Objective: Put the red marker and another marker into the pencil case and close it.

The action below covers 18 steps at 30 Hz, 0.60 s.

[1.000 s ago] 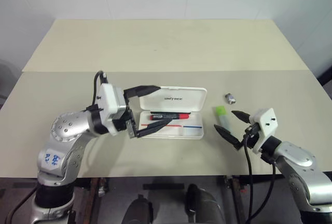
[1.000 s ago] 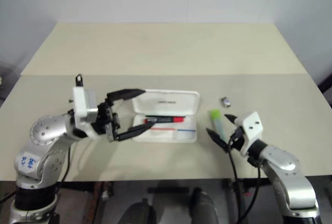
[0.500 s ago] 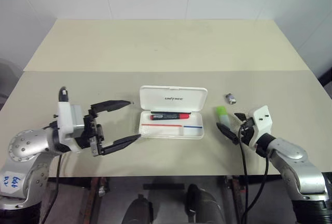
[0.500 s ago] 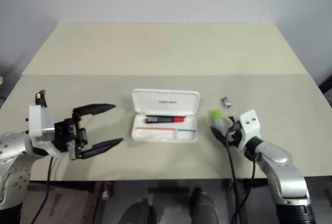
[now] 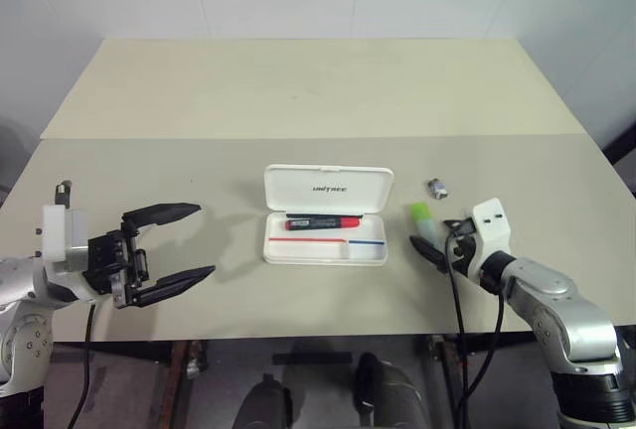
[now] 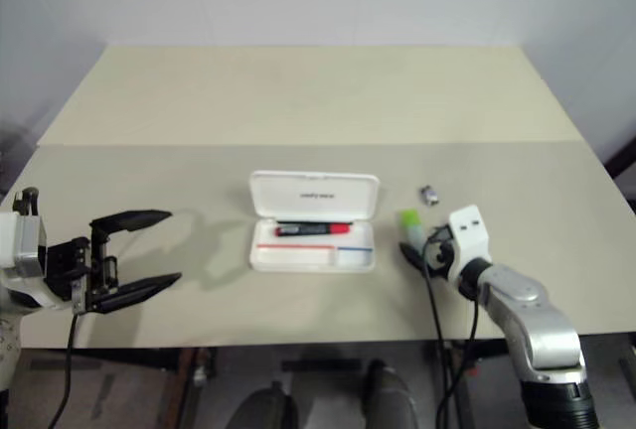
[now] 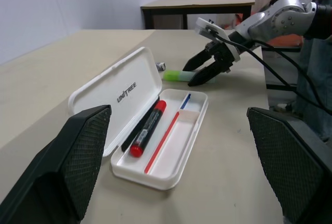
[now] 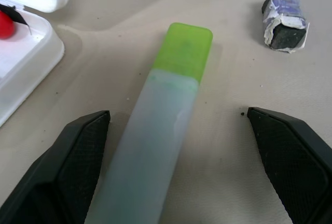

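Note:
My right gripper should close on the highlighter's body now, since its fingers reach down around the highlighter's pale body (image 8: 150, 143), behind its green cap (image 8: 184, 53).
The white pencil case (image 5: 328, 188) lies open in the middle of the table, lid folded back. The red marker (image 5: 323, 221) rests inside its tray, also seen as the red marker (image 7: 149, 128) in the left wrist view. To the right lies another marker, a highlighter with a green cap (image 5: 422, 213), flat on the table. My right gripper (image 5: 440, 237) is open and low over its pale body (image 8: 161, 130), one finger on each side, not closed on it. My left gripper (image 5: 204, 240) hangs open and empty, well to the left of the case.
A small grey-black eraser (image 5: 439, 188) sits just behind the highlighter, close to the right gripper. The beige table (image 5: 298, 91) stretches far back behind the case, with a seam across it.
My left gripper has drawn away from the case to the left, still open. My right gripper has tipped down closer over the highlighter. Case and red marker have not moved.

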Each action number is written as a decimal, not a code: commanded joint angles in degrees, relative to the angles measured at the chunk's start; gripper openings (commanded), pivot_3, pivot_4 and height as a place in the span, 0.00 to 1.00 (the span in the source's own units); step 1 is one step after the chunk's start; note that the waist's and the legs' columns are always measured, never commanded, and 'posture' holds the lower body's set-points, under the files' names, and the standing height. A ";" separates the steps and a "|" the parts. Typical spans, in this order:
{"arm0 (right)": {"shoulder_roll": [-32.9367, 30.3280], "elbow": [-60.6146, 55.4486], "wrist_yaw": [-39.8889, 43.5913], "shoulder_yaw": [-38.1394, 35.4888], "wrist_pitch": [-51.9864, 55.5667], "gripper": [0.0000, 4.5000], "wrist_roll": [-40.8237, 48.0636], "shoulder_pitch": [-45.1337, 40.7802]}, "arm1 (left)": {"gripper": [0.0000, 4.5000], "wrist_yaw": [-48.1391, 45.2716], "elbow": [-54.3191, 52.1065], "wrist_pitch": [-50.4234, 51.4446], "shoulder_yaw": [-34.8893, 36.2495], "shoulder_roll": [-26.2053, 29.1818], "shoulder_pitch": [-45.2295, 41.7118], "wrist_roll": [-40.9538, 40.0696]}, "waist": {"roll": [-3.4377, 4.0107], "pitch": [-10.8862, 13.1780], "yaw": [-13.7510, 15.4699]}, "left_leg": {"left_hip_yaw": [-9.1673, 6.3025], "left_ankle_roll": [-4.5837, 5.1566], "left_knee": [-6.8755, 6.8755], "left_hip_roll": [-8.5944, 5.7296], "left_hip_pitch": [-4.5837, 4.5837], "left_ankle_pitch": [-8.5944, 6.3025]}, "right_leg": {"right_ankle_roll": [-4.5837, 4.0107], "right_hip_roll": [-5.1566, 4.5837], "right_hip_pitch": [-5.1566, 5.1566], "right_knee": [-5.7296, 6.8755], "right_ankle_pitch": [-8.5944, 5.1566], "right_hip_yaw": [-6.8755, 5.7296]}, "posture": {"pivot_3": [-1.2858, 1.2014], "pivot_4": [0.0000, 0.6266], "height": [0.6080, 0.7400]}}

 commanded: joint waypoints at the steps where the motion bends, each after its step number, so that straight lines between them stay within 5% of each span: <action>1: -0.09 2.04 -3.56 0.89 5.41 0.96 -2.35 0.49 | 1.00 -1.05 1.58 -1.88 1.96 1.05 -1.41 -1.51 | -0.20 -0.12 -0.05 | 0.00 0.00 0.00 0.01 0.02 0.00 | -0.03 0.00 0.00 0.03 -0.02 0.00 | 0.52 0.24 1.00; 12: 0.32 0.72 -4.59 2.25 8.14 0.25 -2.68 -0.19 | 1.00 -1.53 1.78 -0.83 2.69 1.57 -3.23 -4.45 | -0.49 -0.34 -0.10 | -0.02 -0.04 -0.02 0.02 0.03 -0.04 | -0.05 0.00 0.01 0.01 -0.03 -0.02 | 0.52 0.24 1.00; 18: -0.65 0.87 -3.87 0.33 3.84 0.25 -2.76 -2.83 | 1.00 -1.83 2.62 -0.99 2.71 2.11 -3.39 -4.58 | -0.48 -0.32 -0.24 | 0.00 -0.04 0.00 0.03 0.03 -0.04 | -0.05 0.01 0.01 0.02 -0.03 0.00 | 0.52 0.24 1.00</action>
